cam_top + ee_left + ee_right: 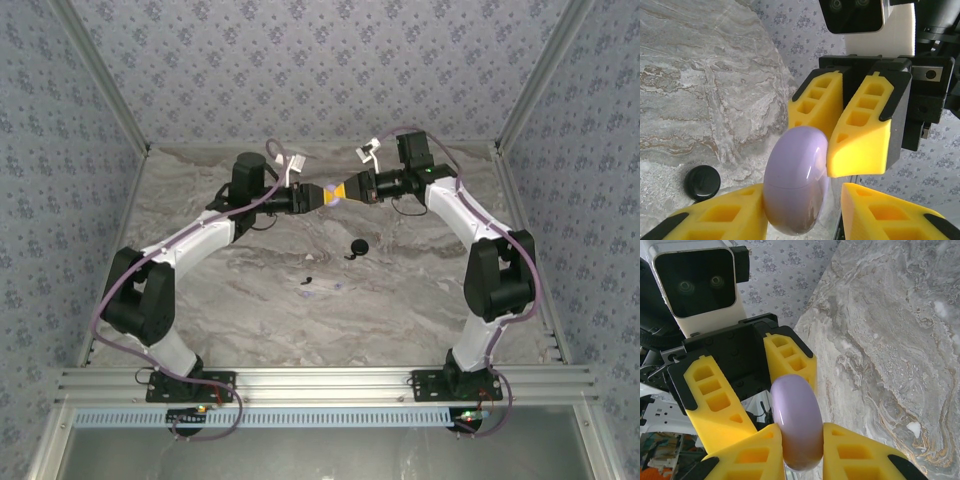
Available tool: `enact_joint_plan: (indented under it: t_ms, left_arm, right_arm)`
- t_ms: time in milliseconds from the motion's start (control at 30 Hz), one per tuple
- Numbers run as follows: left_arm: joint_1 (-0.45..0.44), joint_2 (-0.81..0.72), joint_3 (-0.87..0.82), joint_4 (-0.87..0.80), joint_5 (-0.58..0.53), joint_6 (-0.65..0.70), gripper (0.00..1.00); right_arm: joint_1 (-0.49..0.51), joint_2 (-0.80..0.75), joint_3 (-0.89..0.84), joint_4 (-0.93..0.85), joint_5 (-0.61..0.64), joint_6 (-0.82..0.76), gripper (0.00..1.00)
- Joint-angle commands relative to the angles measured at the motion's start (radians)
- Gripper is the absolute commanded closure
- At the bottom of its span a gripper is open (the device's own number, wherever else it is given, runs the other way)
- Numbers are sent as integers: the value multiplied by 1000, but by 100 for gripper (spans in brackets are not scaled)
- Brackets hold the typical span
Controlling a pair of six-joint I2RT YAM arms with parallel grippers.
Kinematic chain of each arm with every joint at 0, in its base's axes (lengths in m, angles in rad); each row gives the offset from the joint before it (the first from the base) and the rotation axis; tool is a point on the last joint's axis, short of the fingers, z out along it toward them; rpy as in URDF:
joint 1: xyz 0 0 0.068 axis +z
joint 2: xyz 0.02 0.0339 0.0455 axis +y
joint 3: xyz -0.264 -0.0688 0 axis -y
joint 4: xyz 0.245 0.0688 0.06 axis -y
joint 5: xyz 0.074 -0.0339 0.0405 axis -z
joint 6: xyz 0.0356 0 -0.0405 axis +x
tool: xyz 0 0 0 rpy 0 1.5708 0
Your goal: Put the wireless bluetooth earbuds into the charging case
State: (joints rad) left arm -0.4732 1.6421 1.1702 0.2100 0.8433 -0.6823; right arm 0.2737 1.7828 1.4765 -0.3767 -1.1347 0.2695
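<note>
The lid has to stay free for putting the earbuds in. My left gripper will next grab the lavender charging case [797, 182] by its body below the lid seam [794, 210].
A closed lavender charging case [796, 420] hangs in the air over the back of the table, between both grippers. My right gripper [800, 434] is shut on it, a yellow finger pressed to each flat side. Facing it, my left gripper [802, 194] stands open around the same case [797, 182]: one finger touches it, the other is a gap away. In the top view the two grippers [325, 195] [352, 190] meet tip to tip. A tiny black earbud [308, 281] lies on the marble mid-table.
A round black case [357, 247] lies on the marble table [420, 300] right of centre, and below the left gripper [702, 182] in its wrist view. Patterned walls close in the back and both sides. An aluminium rail [320, 382] runs along the near edge.
</note>
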Motion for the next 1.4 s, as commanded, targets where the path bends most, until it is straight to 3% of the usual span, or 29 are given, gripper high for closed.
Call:
enact_joint_plan:
  t_ms: [0,333,567,733,800,933,1100,1367]
  left_arm:
    - [-17,-18,8,31,46,-3,59]
    - [-24,-5,16,27,34,-5,63]
    - [-28,0,19,32,31,-13,72]
    - [-32,5,25,34,20,-19,88]
    - [-33,3,26,32,12,-14,90]
    - [-34,5,34,25,14,-13,88]
    - [-40,1,35,36,18,-18,75]
    - [-42,4,32,64,14,-40,70]
  right_arm:
    - [8,-32,33,-1,-24,8,80]
    - [10,-30,33,-4,-29,5,80]
    - [11,-31,33,-7,-27,3,80]
    - [17,-31,33,-26,-21,-11,78]
    - [19,-34,34,-43,-14,-27,76]
    - [22,-38,33,-61,-10,-44,77]
    - [29,-36,34,-56,-15,-43,80]
    - [32,-32,32,-54,-13,-41,81]
